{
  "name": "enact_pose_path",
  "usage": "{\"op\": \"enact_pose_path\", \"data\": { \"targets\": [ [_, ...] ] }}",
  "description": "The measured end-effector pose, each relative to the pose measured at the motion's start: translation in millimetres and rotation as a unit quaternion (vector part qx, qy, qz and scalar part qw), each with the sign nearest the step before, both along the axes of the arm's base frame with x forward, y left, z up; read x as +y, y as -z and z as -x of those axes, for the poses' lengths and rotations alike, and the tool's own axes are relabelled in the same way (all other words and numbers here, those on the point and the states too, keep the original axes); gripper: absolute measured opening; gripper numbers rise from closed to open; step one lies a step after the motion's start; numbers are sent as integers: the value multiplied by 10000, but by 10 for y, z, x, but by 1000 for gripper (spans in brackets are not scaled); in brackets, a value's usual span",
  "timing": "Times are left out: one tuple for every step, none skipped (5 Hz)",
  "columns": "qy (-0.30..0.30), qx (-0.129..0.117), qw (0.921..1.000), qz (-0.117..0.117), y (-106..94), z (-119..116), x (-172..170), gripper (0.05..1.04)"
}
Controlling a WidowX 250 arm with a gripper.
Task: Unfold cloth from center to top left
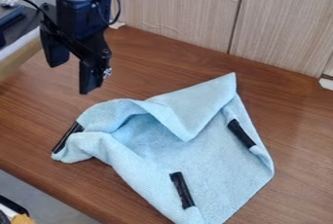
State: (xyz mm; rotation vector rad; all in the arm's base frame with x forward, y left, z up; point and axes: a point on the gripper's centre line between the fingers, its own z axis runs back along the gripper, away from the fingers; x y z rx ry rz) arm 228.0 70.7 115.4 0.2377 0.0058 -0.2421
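I will unfold the cloth point(221, 174) from the center, so my gripper will grab the light blue cloth by the tip of its folded-over flap next.
The black gripper point(73, 74) hangs over the table at the upper left, above and to the left of the cloth. Its two fingers stand apart with nothing between them, so it is open. A light blue cloth point(221, 174) lies rumpled from the lower left across the centre to the right. One flap point(185, 106) is folded over, its tip pointing down near the middle of the cloth. Raised folds run along the cloth's left part. Black tape strips mark it at the left end, the right side and the lower middle.
The brown wooden table point(39, 121) carries the cloth. Pale wood-grain panels point(189, 9) rise behind it. At the left edge is a light ledge point(19, 55) with dark items on it. A black and yellow object point(19, 218) shows at the lower left corner.
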Motion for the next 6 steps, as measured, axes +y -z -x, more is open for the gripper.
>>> {"op": "enact_pose_path", "data": {
  "targets": [
    [28, 113, 9999, 24, 55, 18, -19, 1001],
    [745, 59, 9972, -45, 95, -49, -237, 1001],
    [1269, 201, 9916, -134, 223, -106, -422, 1001],
    [1894, 327, 9810, -242, 358, -158, -656, 1001],
    [2547, 487, 9655, -247, 448, -172, -826, 1001],
    [3110, 720, 9474, -234, 579, -144, -927, 1001]
  ]
}}
